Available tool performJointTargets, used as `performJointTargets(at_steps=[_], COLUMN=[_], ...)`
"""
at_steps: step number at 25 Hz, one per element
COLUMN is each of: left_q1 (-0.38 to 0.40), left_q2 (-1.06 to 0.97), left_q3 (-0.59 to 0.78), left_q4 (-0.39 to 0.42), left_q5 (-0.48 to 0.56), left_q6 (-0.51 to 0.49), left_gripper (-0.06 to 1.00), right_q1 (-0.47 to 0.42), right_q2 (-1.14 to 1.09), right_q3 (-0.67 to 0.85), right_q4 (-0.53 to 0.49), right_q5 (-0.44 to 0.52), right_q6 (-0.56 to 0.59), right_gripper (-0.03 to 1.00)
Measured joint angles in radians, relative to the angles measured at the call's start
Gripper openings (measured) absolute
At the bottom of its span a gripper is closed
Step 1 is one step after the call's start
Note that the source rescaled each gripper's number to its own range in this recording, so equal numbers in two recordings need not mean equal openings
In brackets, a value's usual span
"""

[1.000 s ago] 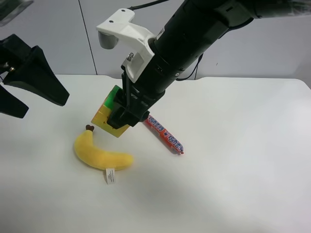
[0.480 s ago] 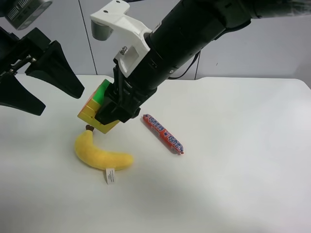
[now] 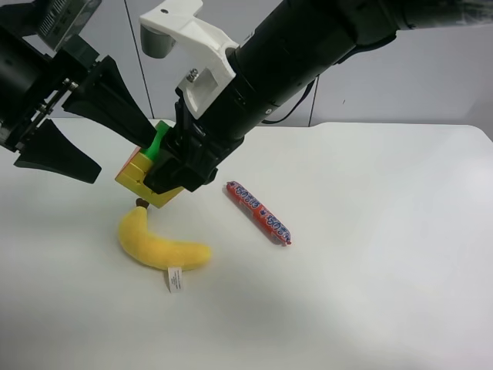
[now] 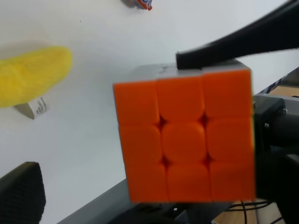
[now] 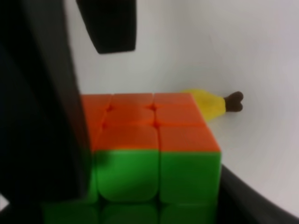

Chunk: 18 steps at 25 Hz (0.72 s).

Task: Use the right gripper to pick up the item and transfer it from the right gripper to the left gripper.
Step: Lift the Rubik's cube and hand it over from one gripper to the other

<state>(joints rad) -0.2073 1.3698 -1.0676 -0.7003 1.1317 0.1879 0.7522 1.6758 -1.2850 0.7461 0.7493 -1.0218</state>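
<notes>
Next, my left gripper grabs the cube by its green side and opposite side, to take over the puzzle cube [image 5: 152, 140] from my right gripper.
The item [image 3: 141, 174], a puzzle cube with green, yellow and orange faces, hangs above the table with my right gripper [image 3: 166, 173] shut on it. This gripper is on the thick black arm with the white bracket [image 3: 187, 37]. In the right wrist view the cube [image 5: 152, 140] fills the space between the dark fingers [image 5: 42, 121]. My left gripper [image 3: 122, 154] reaches in from the exterior high view's left, open, one finger [image 3: 115, 100] over the cube and one finger [image 3: 58, 154] below and beside it. The left wrist view faces the cube's orange side [image 4: 184, 140] between the spread fingers [image 4: 233, 44]. Whether they touch it I cannot tell.
A yellow plush banana [image 3: 158, 245] lies on the white table [image 3: 370, 293] just under the cube. A red candy stick [image 3: 259, 213] lies to the banana's right. The wall stands close behind the table's far edge.
My right arm has carried the cube up and toward the exterior high view's left. The left gripper has come in from the left until its open fingers straddle the cube.
</notes>
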Motion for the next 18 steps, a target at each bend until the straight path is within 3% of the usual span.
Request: performJointTargets(at_steps=[18], left_q1=[0.0], left_q2=[0.035], left_q3=[0.0], left_q4=[-0.089], left_q5=[0.006], left_q6=[0.034], left_gripper=[0.97], right_q1=[0.0], right_q2=[0.0], right_q3=[0.0], right_q4=[0.147], right_q5=[-0.033], right_q6=[-0.112], right_gripper=[0.0])
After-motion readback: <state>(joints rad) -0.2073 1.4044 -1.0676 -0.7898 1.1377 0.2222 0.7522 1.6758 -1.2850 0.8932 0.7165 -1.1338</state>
